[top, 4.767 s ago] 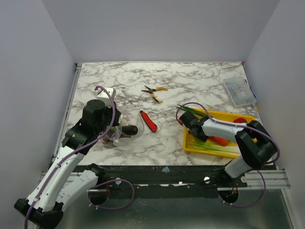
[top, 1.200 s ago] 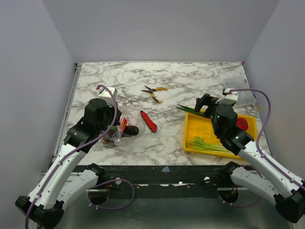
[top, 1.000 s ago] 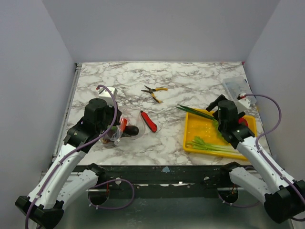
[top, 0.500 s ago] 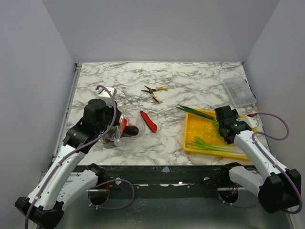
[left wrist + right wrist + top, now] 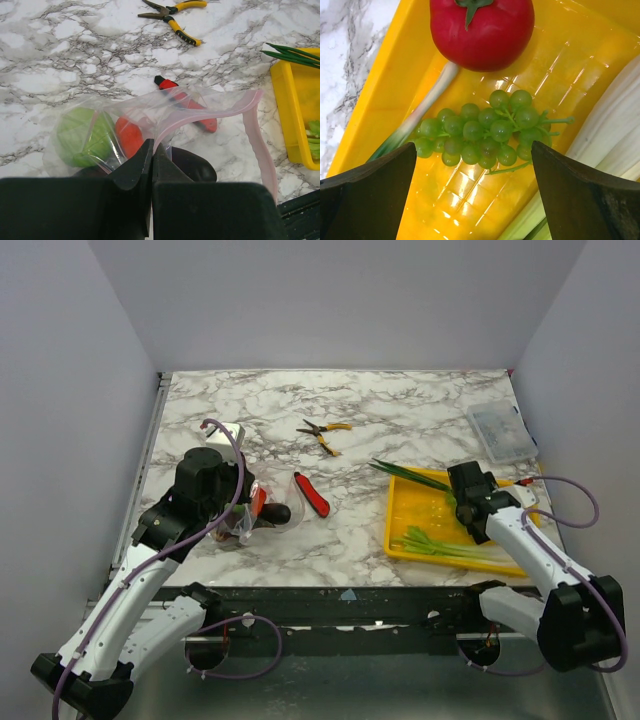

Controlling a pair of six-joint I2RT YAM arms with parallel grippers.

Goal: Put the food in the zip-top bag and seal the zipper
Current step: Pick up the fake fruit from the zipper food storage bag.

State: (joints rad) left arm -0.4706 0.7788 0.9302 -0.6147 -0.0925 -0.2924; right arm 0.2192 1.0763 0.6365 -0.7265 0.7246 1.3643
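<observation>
The grapes (image 5: 485, 130) are between the robot's fingers, but the whole bunch of grapes is below them, so the right gripper needs to move down first and then close on the grapes.
My left gripper (image 5: 152, 145) is shut on the mouth edge of the zip-top bag (image 5: 150, 112), which lies at the table's left (image 5: 262, 512). Its pinkish zipper (image 5: 254, 131) curves open to the right. Inside the bag are a green cabbage (image 5: 82, 137), a red piece (image 5: 129, 137) and a dark aubergine (image 5: 195, 165). My right gripper (image 5: 474, 150) stands open low over the yellow tray (image 5: 398, 540), straddling a bunch of green grapes (image 5: 485, 130). A red tomato (image 5: 480, 27) lies just beyond, with spring onions (image 5: 415, 127) alongside.
A red-handled knife (image 5: 312, 494) lies right of the bag, partly under its mouth. Yellow-handled pliers (image 5: 325, 433) sit mid-table. A small clear plastic box (image 5: 500, 432) is at the back right. Long green leaves (image 5: 410, 475) stick out over the tray's back-left corner.
The right arm swung from above the table back over the tray and came down, open, over the grapes. A red piece has gone from the tray, and red now shows in the bag. The left arm has not moved.
</observation>
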